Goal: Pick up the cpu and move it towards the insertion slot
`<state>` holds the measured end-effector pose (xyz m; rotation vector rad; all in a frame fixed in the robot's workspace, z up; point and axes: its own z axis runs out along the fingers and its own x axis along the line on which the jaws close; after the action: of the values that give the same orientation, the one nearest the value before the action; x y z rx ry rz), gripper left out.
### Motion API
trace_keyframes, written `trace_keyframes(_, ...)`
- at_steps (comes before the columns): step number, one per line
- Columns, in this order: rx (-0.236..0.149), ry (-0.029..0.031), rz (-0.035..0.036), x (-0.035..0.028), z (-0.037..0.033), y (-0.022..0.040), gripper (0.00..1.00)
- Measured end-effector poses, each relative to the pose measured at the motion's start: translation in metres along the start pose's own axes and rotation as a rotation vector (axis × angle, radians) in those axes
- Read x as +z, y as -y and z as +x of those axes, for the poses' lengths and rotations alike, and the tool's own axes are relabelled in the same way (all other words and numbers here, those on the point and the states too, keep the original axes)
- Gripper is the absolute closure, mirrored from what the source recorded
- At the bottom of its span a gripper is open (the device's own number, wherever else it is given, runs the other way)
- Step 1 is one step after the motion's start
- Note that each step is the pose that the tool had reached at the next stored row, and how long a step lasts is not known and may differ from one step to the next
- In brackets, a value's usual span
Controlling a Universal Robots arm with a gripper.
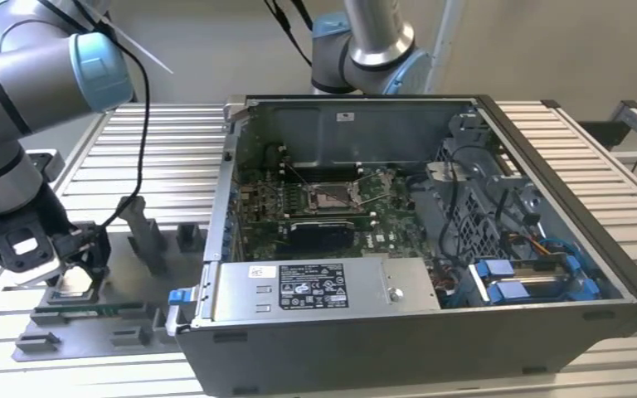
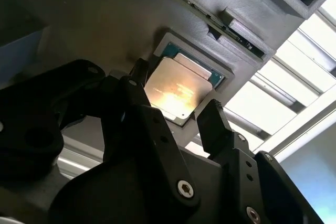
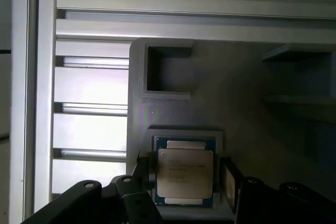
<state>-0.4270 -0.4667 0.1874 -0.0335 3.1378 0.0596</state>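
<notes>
The tray's raised rim (image 3: 185, 132) hugs the cpu at its corners, so the robot's gripper should next grab the cpu by its two open side edges.
The cpu (image 3: 185, 174) is a flat silvery square chip lying in a recess of the grey plastic tray (image 3: 241, 108). It also shows in the second wrist view (image 2: 178, 87). My gripper (image 3: 185, 176) stands open right over it, one black finger (image 2: 137, 74) on each side and a small gap to the chip's edges. In the exterior view the gripper (image 1: 70, 278) hangs low over the tray (image 1: 130, 274) at that view's left. The insertion slot (image 1: 330, 196), a shiny square socket, sits on the green board inside the open computer case (image 1: 430, 332).
Grey tray posts (image 1: 147, 236) rise beside the gripper. A long narrow memory stick (image 2: 220, 24) lies in a tray groove near the cpu. The case walls (image 1: 225, 191) stand between tray and socket. A power supply box (image 1: 318, 286) and blue cable parts (image 1: 517, 278) fill the case's front.
</notes>
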Motion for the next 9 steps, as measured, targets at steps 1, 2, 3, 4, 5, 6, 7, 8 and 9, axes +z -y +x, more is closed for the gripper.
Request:
trace_keyframes(1, 0.0, 0.0, 0.0, 0.0003, 0.0, 0.0, 0.0)
trace_keyframes(2, -0.001, -0.0001, 0.0, 0.0006, 0.0, 0.0, 0.0)
trace_keyframes(3, -0.001, -0.0001, 0.0, 0.0008, 0.0, 0.0, 0.0)
trace_keyframes(4, -0.001, -0.0002, 0.0001, 0.0008, 0.0, 0.0, 0.0)
trace_keyframes(5, -0.001, -0.0002, 0.0001, 0.0008, 0.0, 0.0, 0.0)
trace_keyframes(6, -0.001, -0.0002, 0.0001, 0.0009, 0.0, 0.0, 0.0)
trace_keyframes(7, -0.001, -0.0001, 0.0, 0.0009, 0.0, 0.0, 0.0)
trace_keyframes(8, -0.001, -0.0001, 0.0, 0.0009, 0.0, 0.0, 0.0)
trace_keyframes(9, -0.001, -0.0001, 0.0, 0.001, 0.0, 0.0, 0.0)
